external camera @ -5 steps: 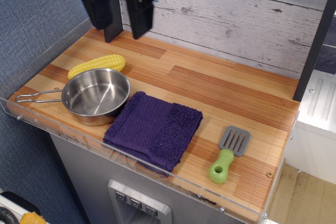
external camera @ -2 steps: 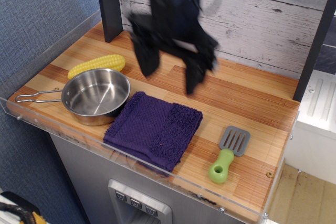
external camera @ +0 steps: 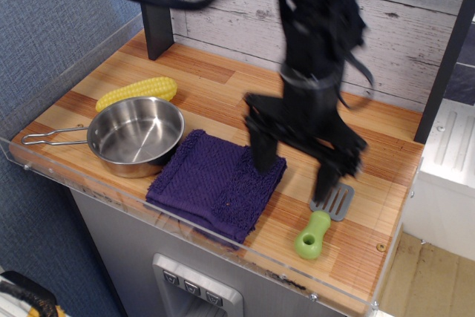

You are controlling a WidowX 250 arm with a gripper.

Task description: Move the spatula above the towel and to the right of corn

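Observation:
My gripper should move the spatula to the spot beside the corn (external camera: 138,91), so next it should take the spatula by its lime-green handle (external camera: 314,234).
The spatula (external camera: 320,225), with a grey slotted blade and lime-green handle, lies at the front right of the wooden counter. The dark purple towel (external camera: 211,185) lies front centre. The yellow corn (external camera: 138,91) lies at the back left, behind a steel pan. My black gripper (external camera: 295,167) is motion-blurred and open, its fingers spread wide. The left finger hangs over the towel's right edge. The right finger stands just above the spatula's blade and hides part of it. It holds nothing.
A steel pan (external camera: 136,136) with a wire handle sits left of the towel, in front of the corn. A clear plastic lip (external camera: 223,239) runs along the counter's front edge. A dark post (external camera: 154,5) stands at the back left against the plank wall.
The gripper has swept from the back left, across the counter, down and to the right, and is now low by the spatula's blade. The objects have not moved.

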